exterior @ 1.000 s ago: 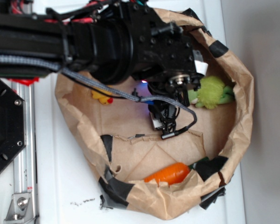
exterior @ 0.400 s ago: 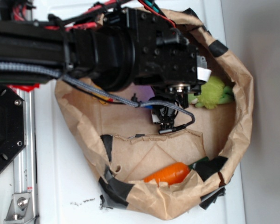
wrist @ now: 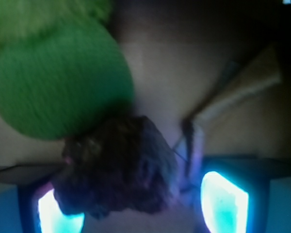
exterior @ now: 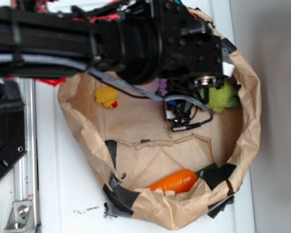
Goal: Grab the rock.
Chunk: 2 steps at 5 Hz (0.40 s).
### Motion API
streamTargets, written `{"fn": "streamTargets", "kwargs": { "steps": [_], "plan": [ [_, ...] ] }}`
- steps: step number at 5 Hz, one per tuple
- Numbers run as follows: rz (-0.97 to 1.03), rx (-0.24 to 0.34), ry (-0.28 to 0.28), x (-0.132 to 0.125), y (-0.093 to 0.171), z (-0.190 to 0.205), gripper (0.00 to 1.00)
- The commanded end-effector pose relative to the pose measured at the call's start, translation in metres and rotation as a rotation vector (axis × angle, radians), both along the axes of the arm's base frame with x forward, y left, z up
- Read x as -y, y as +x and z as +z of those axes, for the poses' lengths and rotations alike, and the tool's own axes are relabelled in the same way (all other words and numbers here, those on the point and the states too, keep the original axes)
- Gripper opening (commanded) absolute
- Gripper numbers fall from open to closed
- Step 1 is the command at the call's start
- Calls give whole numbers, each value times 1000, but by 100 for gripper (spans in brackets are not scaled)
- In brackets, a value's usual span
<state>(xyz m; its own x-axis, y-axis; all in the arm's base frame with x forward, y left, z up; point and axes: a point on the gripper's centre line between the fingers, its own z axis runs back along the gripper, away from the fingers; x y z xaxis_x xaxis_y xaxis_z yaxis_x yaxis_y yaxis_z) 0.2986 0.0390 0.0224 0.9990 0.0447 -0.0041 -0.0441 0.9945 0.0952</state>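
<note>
My gripper should close on the dark rock now, because its glowing fingers are low on either side of the rock and would hold it.
In the wrist view the rock (wrist: pixel 117 174), a dark rough mottled lump, lies on the brown paper floor between my gripper's (wrist: pixel 140 209) two glowing pads. It overlaps the left pad (wrist: pixel 58 216). A clear gap separates it from the right pad (wrist: pixel 224 201), so the gripper is open around it. In the exterior view the gripper (exterior: pixel 180 115) hangs low inside the paper bag, and the arm hides the rock there.
A green fuzzy plush (wrist: pixel 58 82) (exterior: pixel 222 98) lies just to the right of the rock. A yellow duck (exterior: pixel 107 97) sits at the bag's left. An orange carrot toy (exterior: pixel 176 180) lies at the front. The crumpled paper bag wall (exterior: pixel 250 126) rings everything.
The arm has moved right and toward the back of the bag, nearer the green plush. The yellow duck has come fully into view.
</note>
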Motion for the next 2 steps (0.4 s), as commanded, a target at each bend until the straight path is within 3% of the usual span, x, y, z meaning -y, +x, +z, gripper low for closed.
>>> {"fn": "streamTargets", "kwargs": {
  "steps": [1, 2],
  "plan": [
    [1, 50, -1, -2, 15, 9, 100],
    [-17, 36, -36, 6, 11, 4, 100]
  ]
}}
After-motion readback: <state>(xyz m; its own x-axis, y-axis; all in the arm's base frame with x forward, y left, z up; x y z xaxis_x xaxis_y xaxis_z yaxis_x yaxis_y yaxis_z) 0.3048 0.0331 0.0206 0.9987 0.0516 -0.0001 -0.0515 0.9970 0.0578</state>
